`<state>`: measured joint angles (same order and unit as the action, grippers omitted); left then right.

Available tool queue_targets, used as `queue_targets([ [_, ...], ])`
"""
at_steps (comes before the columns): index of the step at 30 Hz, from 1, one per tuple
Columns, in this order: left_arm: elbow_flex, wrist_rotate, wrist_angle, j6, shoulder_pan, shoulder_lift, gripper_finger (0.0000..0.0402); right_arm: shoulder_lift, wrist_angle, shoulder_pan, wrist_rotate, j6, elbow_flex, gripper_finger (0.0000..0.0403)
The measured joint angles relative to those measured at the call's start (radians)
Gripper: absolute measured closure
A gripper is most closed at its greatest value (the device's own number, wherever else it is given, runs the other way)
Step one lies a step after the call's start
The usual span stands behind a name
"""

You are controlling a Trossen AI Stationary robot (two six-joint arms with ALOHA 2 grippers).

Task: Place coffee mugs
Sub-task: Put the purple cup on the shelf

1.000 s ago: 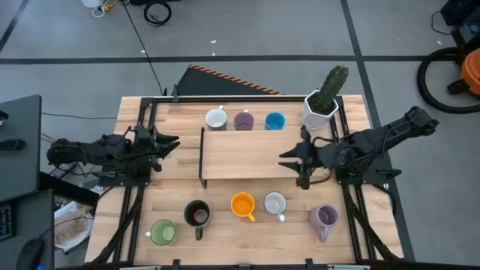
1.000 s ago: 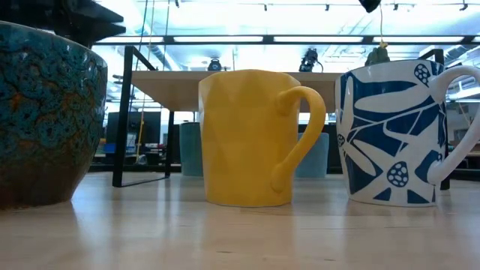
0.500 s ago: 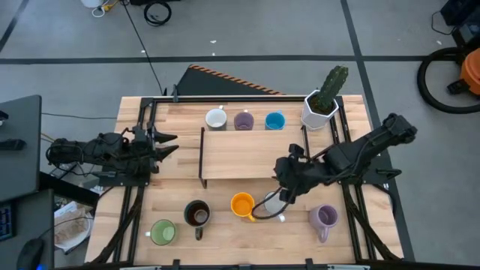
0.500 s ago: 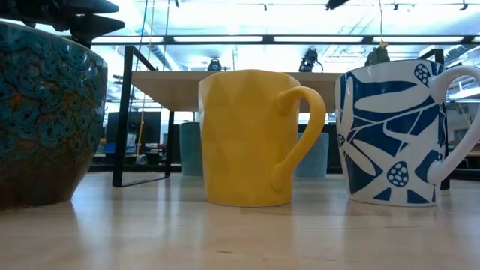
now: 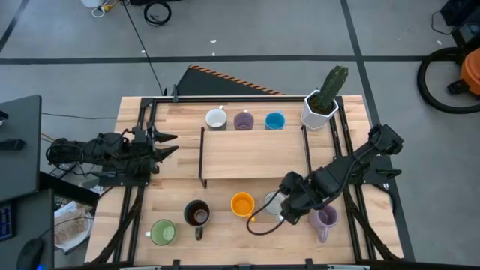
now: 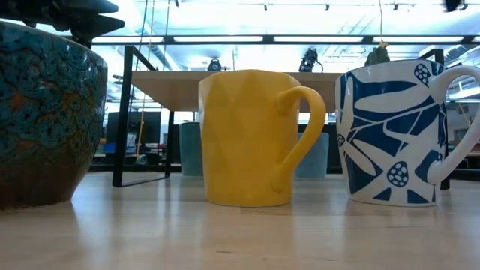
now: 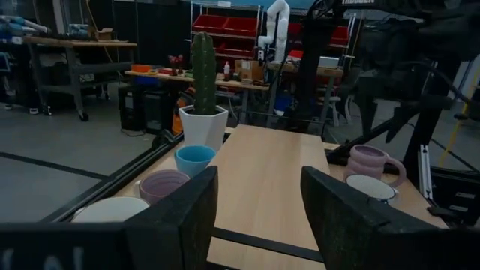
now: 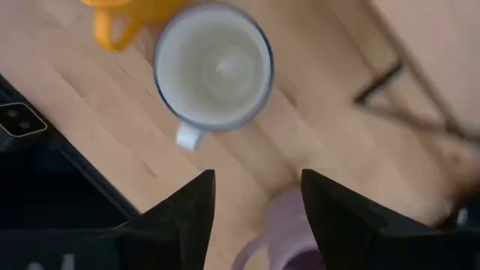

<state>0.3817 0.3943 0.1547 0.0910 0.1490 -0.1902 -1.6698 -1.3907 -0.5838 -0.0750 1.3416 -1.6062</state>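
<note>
My right gripper grabs the purple mug by its rim (image 5: 324, 211) next, to set it on the wooden shelf (image 5: 251, 154).
A near row of mugs stands on the table: green (image 5: 163, 232), dark (image 5: 197, 214), orange (image 5: 241, 204), white with blue pattern (image 5: 271, 202), purple (image 5: 325, 218). White (image 5: 216, 118), purple (image 5: 243, 120) and blue (image 5: 274, 121) mugs stand behind the wooden shelf (image 5: 251, 154). My right gripper (image 5: 285, 212) hangs open above the near row. Its wrist view looks down into the white mug (image 8: 214, 75), with the gripper (image 8: 255, 217) offset between that mug and the purple mug (image 8: 292, 232). My left gripper (image 5: 171, 145) waits open at the shelf's left end.
A white hexagonal planter with a cactus (image 5: 321, 105) stands at the far right corner. The shelf's black legs (image 5: 202, 154) stand mid-table. A dark cable (image 5: 259, 226) loops near the orange mug. Bare wood lies between the shelf and the near row.
My right gripper has swung from the shelf's right end toward the near edge, tipping downward until it is over the gap between the white and purple mugs in the near row. No mug has moved. The left arm has stayed still.
</note>
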Motion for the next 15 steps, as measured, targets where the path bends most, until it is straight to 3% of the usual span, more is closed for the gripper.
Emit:
queue_targets([
  [9, 0.000, -0.071, 0.000, 0.026, 0.000, 0.000, 0.0205, 0.002, -0.115, -0.138, 0.100, 0.437, 0.009, 0.0213],
  [15, 0.000, -0.078, 0.001, 0.027, 0.000, 0.000, 0.0205, 0.003, -0.049, -0.205, 0.228, 0.632, 0.102, 0.0217],
])
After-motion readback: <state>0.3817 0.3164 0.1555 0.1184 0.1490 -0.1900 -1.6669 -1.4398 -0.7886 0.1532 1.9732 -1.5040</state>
